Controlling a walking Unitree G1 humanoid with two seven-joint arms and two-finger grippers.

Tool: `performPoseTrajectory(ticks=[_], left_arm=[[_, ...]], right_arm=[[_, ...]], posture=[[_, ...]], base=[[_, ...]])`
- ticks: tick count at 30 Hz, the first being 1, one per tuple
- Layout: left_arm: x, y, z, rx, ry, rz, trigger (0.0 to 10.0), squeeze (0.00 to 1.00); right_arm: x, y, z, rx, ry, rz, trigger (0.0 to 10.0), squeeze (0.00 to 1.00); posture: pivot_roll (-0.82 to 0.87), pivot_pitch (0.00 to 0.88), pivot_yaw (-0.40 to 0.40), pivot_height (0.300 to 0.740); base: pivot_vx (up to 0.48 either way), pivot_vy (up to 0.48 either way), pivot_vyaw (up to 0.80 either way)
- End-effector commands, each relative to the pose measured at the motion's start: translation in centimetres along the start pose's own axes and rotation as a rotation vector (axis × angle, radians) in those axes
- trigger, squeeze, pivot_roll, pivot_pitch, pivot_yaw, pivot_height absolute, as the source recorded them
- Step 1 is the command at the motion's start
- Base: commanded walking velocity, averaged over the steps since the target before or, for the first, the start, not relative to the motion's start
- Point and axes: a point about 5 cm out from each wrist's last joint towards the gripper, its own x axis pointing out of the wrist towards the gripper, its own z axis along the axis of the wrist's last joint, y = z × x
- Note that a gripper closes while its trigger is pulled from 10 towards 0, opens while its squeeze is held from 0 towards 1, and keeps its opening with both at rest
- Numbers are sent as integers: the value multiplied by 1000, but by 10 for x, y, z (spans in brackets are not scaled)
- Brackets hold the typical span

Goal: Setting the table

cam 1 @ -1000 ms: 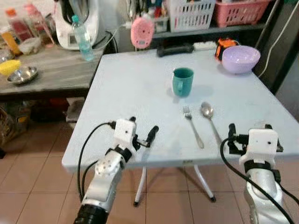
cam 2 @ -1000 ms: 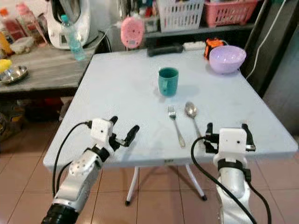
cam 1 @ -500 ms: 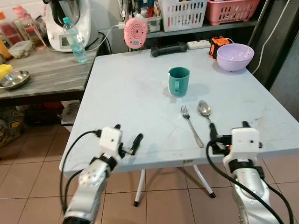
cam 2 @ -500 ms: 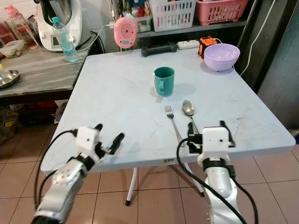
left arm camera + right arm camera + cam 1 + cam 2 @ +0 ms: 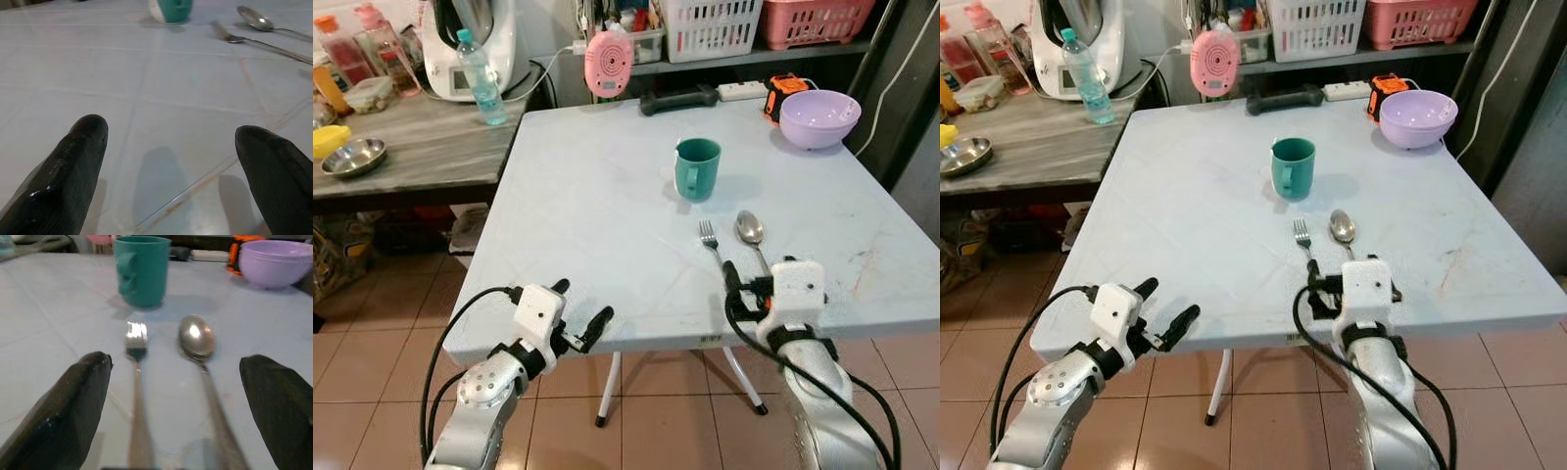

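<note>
The fork's teeth point toward the mug [image 5: 697, 168], so the robot's right gripper will next grab the fork by its slim handle [image 5: 720, 258].
On the pale blue table [image 5: 587, 196] stand a teal mug [image 5: 697, 168] and, at the far right corner, a purple bowl [image 5: 819, 118]. A fork [image 5: 709, 238] and a spoon [image 5: 748, 230] lie side by side in front of the mug. My right gripper [image 5: 759, 279] is open over their handles, which run between its fingers [image 5: 78, 406] in the right wrist view. My left gripper [image 5: 582, 302] is open at the table's front left edge, with bare tabletop between its fingers [image 5: 73, 156].
A wooden side table [image 5: 421, 147] to the left carries a water bottle [image 5: 481, 76], a steel bowl [image 5: 352, 157] and an appliance. A pink round device [image 5: 610, 62], a black bar and an orange tape measure [image 5: 781, 90] line the table's far edge. Tiled floor lies below.
My right gripper has moved left from beside the spoon to over the fork and spoon handles. My left gripper has dropped back to the table's front edge. The camera has shifted.
</note>
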Motion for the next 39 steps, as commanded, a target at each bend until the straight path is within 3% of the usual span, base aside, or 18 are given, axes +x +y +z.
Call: performPoseTrajectory(ticks=[1,6,11,17,29,36,37,38,39], left_arm=[[0,3,5,15,-1,-32,10000,0],[2,6,5,10,13,-66,10000,0],[4,7,2,7,30,-98,10000,0],[6,0,0,-9,37,-114,10000,0],[6,-7,4,-18,25,-113,10000,0],[5,-9,5,-26,22,-107,10000,0],[5,-10,5,-27,22,-106,10000,0],[5,-11,6,-30,21,-105,10000,0],[5,-11,6,-30,21,-105,10000,0]], right_arm=[[7,1,1,40,20,10,10000,0],[23,4,9,78,36,27,10000,0],[36,10,12,46,65,30,10000,0],[52,22,5,61,166,46,10000,0],[52,30,-12,77,248,110,10000,0],[55,24,-17,56,273,94,10000,0],[56,23,-17,58,274,88,3412,0],[57,20,-17,60,272,77,0,0],[57,20,-17,60,272,77,0,0]], posture=[[-165,68,105,740],[-168,69,114,740],[-171,68,118,740],[-165,66,107,740],[-162,66,96,740],[-167,61,89,740],[-166,61,88,740],[-166,59,87,740],[-166,59,87,740]], base=[[0,0,0],[0,0,0],[0,0,0],[0,0,0],[0,0,0],[0,0,0],[0,0,0],[0,0,0],[0,0,0]])
